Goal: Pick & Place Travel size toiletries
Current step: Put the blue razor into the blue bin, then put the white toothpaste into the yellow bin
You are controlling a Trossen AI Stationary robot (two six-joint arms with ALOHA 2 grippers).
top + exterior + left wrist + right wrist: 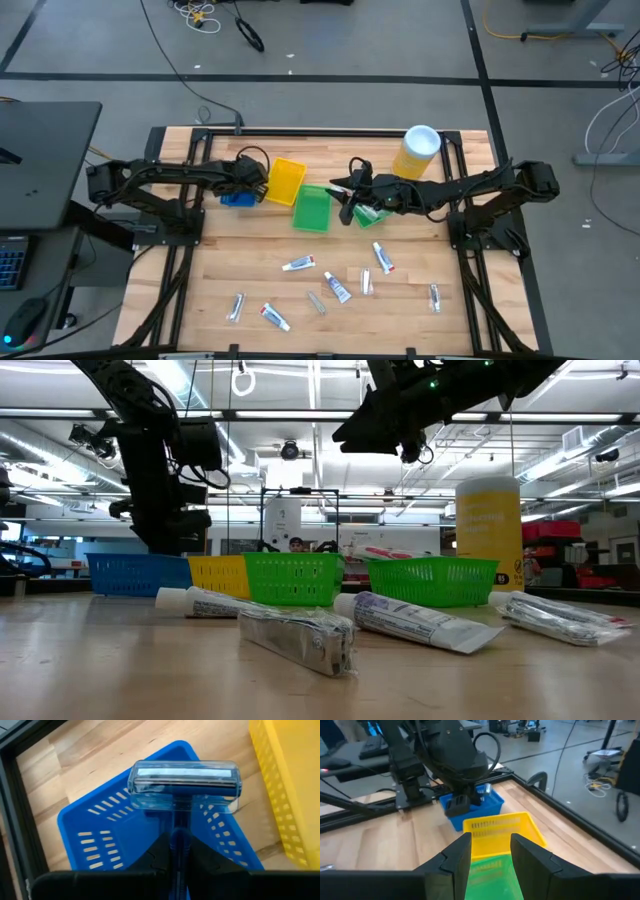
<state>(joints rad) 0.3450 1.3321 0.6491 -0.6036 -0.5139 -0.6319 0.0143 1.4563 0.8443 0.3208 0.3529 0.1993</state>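
Note:
My left gripper should open now, because the left wrist view shows the razor (184, 785) held over the blue bin, where it belongs.
My left gripper (245, 186) is shut on a dark blue razor (184, 782) with a clear cap over its head, just above the blue bin (100, 827), which also shows in the high view (237, 198). My right gripper (490, 851) is open and empty. It hovers between the two green bins (311, 209) (372, 213), with the yellow bin (500, 827) ahead of it. Several small tubes lie flat on the near half of the table, among them white ones (298, 264) (383, 257) and silvery ones (237, 306) (434, 297). My left gripper pinches the razor's handle (179, 837) between its two fingers, which lie along the handle. The capped head (185, 775) sticks out past the fingertips and lies crosswise. The razor is lifted clear, over the blue bin's open top.
A tall yellow canister with a white lid (418, 150) stands at the far right, beside the right arm. The bins sit in a row across the table's far half. The tubes are scattered over the near half (300, 640). Black frame rails edge the table.

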